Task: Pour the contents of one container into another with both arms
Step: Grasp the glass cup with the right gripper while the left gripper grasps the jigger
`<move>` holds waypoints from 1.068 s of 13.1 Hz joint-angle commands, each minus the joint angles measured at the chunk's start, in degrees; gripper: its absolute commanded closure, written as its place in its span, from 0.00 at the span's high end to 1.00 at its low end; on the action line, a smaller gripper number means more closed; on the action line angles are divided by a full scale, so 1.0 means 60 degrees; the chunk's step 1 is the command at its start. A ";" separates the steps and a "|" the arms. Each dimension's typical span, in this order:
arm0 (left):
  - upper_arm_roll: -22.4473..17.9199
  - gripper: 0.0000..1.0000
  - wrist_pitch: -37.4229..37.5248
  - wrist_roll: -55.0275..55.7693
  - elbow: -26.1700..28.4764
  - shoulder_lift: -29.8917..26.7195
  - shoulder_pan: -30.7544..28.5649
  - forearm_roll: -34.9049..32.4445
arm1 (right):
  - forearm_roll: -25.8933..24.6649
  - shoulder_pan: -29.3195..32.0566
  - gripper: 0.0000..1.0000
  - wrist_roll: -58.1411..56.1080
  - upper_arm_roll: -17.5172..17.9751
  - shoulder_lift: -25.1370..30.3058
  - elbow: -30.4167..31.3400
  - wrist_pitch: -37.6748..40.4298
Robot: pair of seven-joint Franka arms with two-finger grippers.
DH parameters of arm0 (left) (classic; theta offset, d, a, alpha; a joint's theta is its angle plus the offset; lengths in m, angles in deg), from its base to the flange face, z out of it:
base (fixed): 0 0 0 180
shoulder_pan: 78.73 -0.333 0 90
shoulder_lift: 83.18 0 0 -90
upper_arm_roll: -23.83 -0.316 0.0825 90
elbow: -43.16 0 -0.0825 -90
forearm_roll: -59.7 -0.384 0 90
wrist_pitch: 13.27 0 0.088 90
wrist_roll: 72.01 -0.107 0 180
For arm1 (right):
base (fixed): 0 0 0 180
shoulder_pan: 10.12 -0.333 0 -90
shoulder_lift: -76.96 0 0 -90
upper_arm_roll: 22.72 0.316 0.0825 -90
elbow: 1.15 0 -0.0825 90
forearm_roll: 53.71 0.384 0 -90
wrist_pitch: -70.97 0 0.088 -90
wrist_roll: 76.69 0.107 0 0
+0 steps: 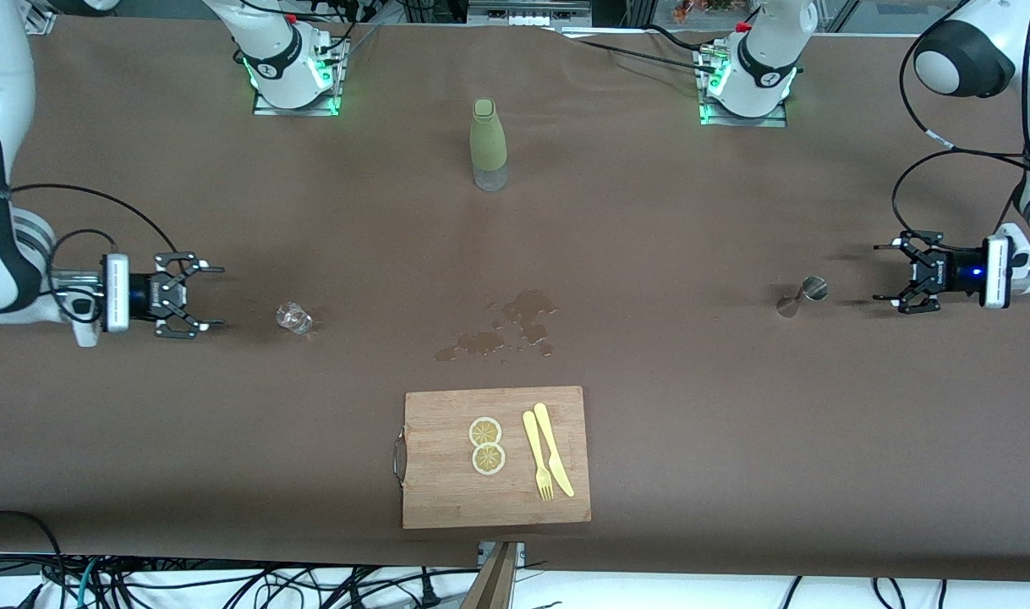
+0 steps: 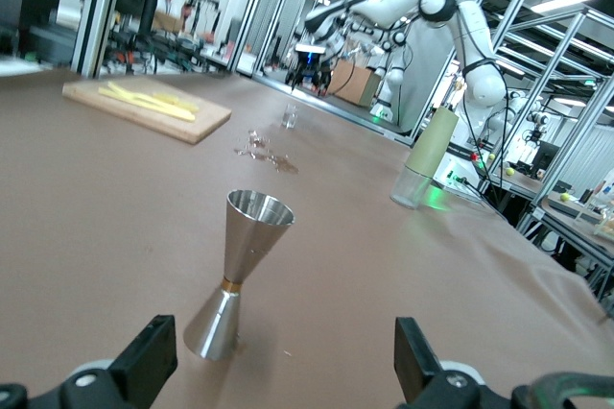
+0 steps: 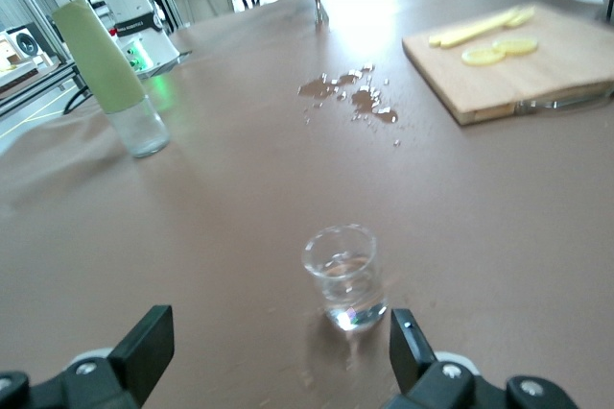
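The small clear glass should keep its rim free for the pour, so my right gripper should reach the glass and hold it by its side (image 1: 294, 320) (image 3: 352, 286).
A small clear glass (image 1: 293, 317) (image 3: 345, 276) stands upright on the brown table toward the right arm's end. My right gripper (image 1: 214, 296) (image 3: 278, 351) is open just short of it, nothing between its fingers. A steel hourglass-shaped jigger (image 1: 802, 295) (image 2: 235, 275) stands upright toward the left arm's end. My left gripper (image 1: 884, 274) (image 2: 283, 366) is open close beside it, holding nothing. Both white arms reach in from the table's ends.
A green-sleeved bottle (image 1: 487, 145) (image 2: 424, 157) (image 3: 110, 73) stands at mid-table near the bases. A wet spill (image 1: 506, 326) lies in the middle. Nearest the front camera lies a wooden cutting board (image 1: 447, 499) with two lemon slices (image 1: 486, 445), a yellow fork and knife (image 1: 547, 461).
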 commanded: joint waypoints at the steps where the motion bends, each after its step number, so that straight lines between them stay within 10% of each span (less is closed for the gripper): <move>1: 0.0152 1.00 0.0086 -0.1381 -0.0354 0.0471 0.0098 0.0242 | 0.0957 -0.0131 1.00 -0.1628 0.0057 -0.0874 -0.0128 -0.0003; 14: 0.0972 1.00 -0.0280 -0.3170 -0.0765 0.1336 0.0581 0.0945 | 0.2586 -0.0468 0.99 -0.3288 0.0891 -0.2503 -0.0831 0.0099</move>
